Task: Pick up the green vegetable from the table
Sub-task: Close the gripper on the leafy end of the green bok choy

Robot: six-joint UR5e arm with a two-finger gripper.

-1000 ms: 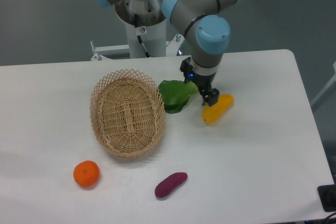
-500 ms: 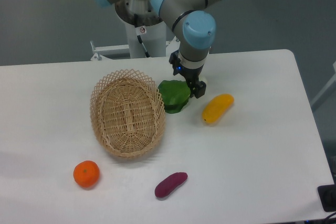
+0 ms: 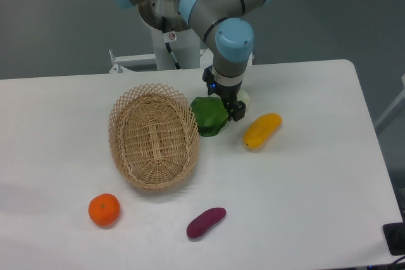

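Note:
To pick up the green vegetable (image 3: 207,118) from the table, my gripper should next grab its leafy end.
The green vegetable (image 3: 207,118) lies on the white table (image 3: 304,175), its dark leaves against the right rim of the wicker basket and its pale stem end (image 3: 244,98) pointing right. My gripper (image 3: 224,100) stands low over the stem side of the vegetable. It is open, with one dark finger (image 3: 237,112) showing on the near side of the stem and the other on the far side. The fingers have not closed on the stem.
A wicker basket (image 3: 154,137) sits just left of the vegetable. A yellow elongated vegetable (image 3: 262,129) lies close on the right. An orange (image 3: 104,210) and a purple sweet potato (image 3: 205,222) lie near the front edge.
The gripper has moved left, away from the yellow vegetable, and now sits over the green vegetable's stem. The vegetable's leaves lie as before.

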